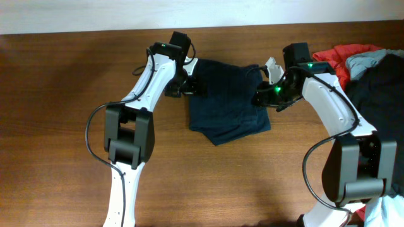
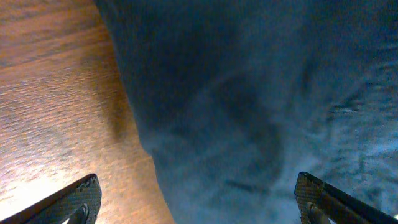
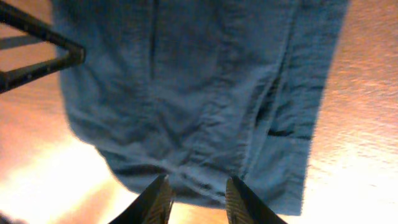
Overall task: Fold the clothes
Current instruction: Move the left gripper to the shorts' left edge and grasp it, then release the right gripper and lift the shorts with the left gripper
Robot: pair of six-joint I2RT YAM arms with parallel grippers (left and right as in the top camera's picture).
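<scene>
My left gripper grabs the folded shorts by their side edge next, to draw them across the wood and set them aside.
The clothes, a pair of dark navy shorts (image 1: 227, 107), lie folded into a rough square on the wooden table (image 1: 63, 113). My left gripper (image 1: 188, 85) is at the shorts' left edge. In its wrist view the gripper (image 2: 199, 202) is wide open, with the blue fabric (image 2: 261, 93) and bare wood below and nothing between its fingers. My right gripper (image 1: 261, 99) sits at the shorts' right edge. Its own camera shows the gripper (image 3: 198, 199) partly open, and the hem of the shorts (image 3: 205, 93) lies just beyond the tips, ungripped.
A red garment (image 1: 344, 57), a grey cloth (image 1: 372, 60) and a larger black garment (image 1: 379, 94) are heaped at the right edge behind my right arm. Something white (image 1: 385, 211) lies at the bottom right corner. Bare wood stretches left and in front of the shorts.
</scene>
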